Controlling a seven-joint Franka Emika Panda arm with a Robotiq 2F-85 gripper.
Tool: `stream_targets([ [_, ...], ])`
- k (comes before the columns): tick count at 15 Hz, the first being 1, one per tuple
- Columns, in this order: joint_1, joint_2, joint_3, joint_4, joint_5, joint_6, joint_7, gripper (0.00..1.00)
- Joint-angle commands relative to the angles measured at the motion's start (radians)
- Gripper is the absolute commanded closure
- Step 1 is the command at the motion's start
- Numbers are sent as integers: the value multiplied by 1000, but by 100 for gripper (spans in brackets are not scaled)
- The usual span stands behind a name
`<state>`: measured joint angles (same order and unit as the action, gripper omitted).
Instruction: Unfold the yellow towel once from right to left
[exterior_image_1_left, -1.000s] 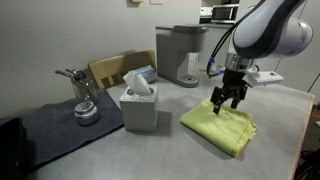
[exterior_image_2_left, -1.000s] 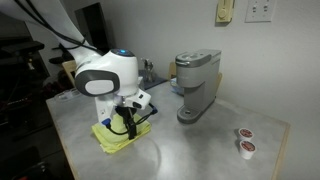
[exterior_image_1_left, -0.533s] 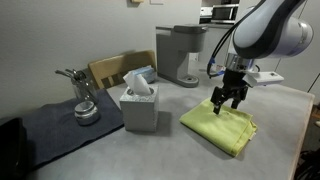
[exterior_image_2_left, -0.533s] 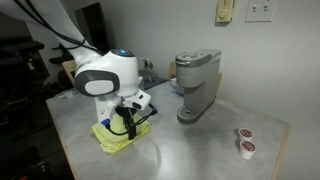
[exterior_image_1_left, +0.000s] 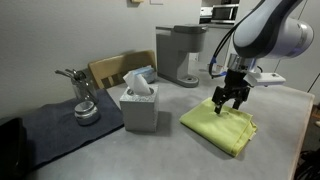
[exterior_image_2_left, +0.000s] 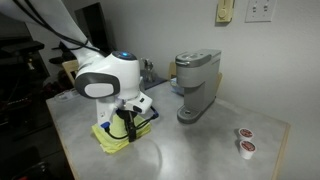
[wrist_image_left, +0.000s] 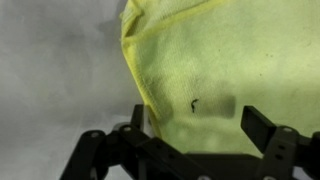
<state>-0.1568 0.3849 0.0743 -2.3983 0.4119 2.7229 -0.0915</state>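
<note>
I should close my gripper on the towel now. The towel's folded edge is between my open fingers, so closing now would pinch the towel near that edge.
The yellow towel (exterior_image_1_left: 219, 126) lies folded on the grey table to the right of the tissue box; it also shows under the arm in an exterior view (exterior_image_2_left: 113, 138). In the wrist view the towel (wrist_image_left: 225, 70) fills the right and middle, its folded edge running down the left side, with a small dark speck on it. My gripper (exterior_image_1_left: 229, 101) hovers just above the towel's far edge, fingers open and pointing down; it shows in an exterior view (exterior_image_2_left: 125, 127) and in the wrist view (wrist_image_left: 200, 125). Nothing is between the fingers.
A grey tissue box (exterior_image_1_left: 139, 103) stands left of the towel. A dark grey-blue mat (exterior_image_1_left: 60, 128) with a metal utensil holder (exterior_image_1_left: 83, 100) lies at far left. A grey coffee machine (exterior_image_1_left: 181, 53) stands behind; it also shows here (exterior_image_2_left: 194, 85). Two small pods (exterior_image_2_left: 244, 141) sit near the table corner.
My gripper has shifted slightly over the towel; in one exterior view the wrist has turned a little. The towel has not moved.
</note>
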Motion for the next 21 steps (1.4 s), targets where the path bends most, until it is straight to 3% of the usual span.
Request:
stream_targets([
  [1,-32,24,24,8,34,21,-41,31],
  [11,-29,23,23,12,31,21,-37,100],
  [21,39,-75,30,-36,12,30,46,99],
])
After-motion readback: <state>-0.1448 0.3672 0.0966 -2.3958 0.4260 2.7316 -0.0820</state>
